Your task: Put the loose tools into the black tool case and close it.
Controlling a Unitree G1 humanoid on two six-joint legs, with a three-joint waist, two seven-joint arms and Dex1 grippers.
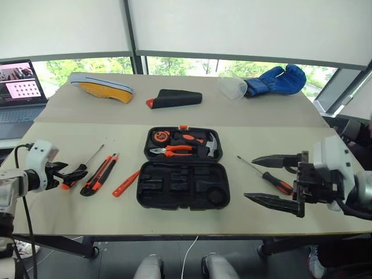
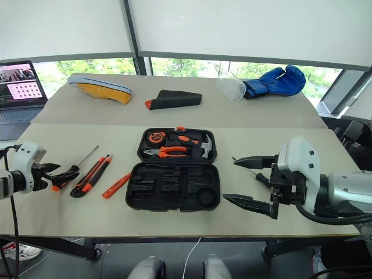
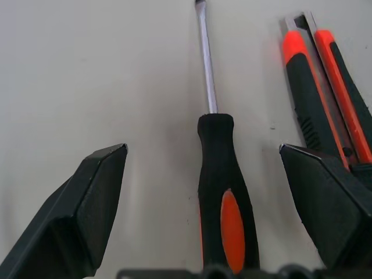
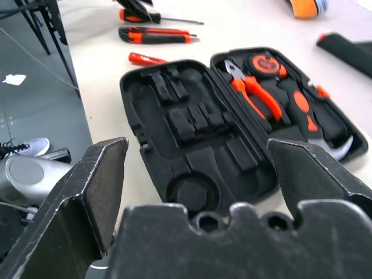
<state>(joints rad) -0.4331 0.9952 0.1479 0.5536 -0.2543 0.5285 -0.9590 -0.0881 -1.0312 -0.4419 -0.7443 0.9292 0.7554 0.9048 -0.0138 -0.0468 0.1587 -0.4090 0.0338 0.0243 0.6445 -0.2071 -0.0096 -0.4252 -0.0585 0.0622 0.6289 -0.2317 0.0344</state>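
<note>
The left gripper's fingers are low on either side of the screwdriver's black handle, so the left gripper closes on the screwdriver next.
The black tool case (image 1: 181,193) lies open in the middle of the table, its near half showing bare recesses. Pliers, a hammer and a tape measure sit in its far half (image 1: 182,144). To its left lie a screwdriver (image 1: 92,157), a utility knife (image 1: 100,174) and a slim orange stick tool (image 1: 126,183). My left gripper (image 1: 72,175) is open, its fingers on either side of that screwdriver's handle (image 3: 224,203), not closed on it. A second screwdriver (image 1: 268,176) lies right of the case, and my right gripper (image 1: 250,177) hovers open above it.
Left of the table is a laptop (image 1: 20,93), and on the table's far part are a yellow shoe (image 1: 102,87), a black wedge pouch with a red tip (image 1: 174,99), a clear cup (image 1: 232,86) and a blue boxing glove (image 1: 279,80). The table's front edge runs just below the case.
</note>
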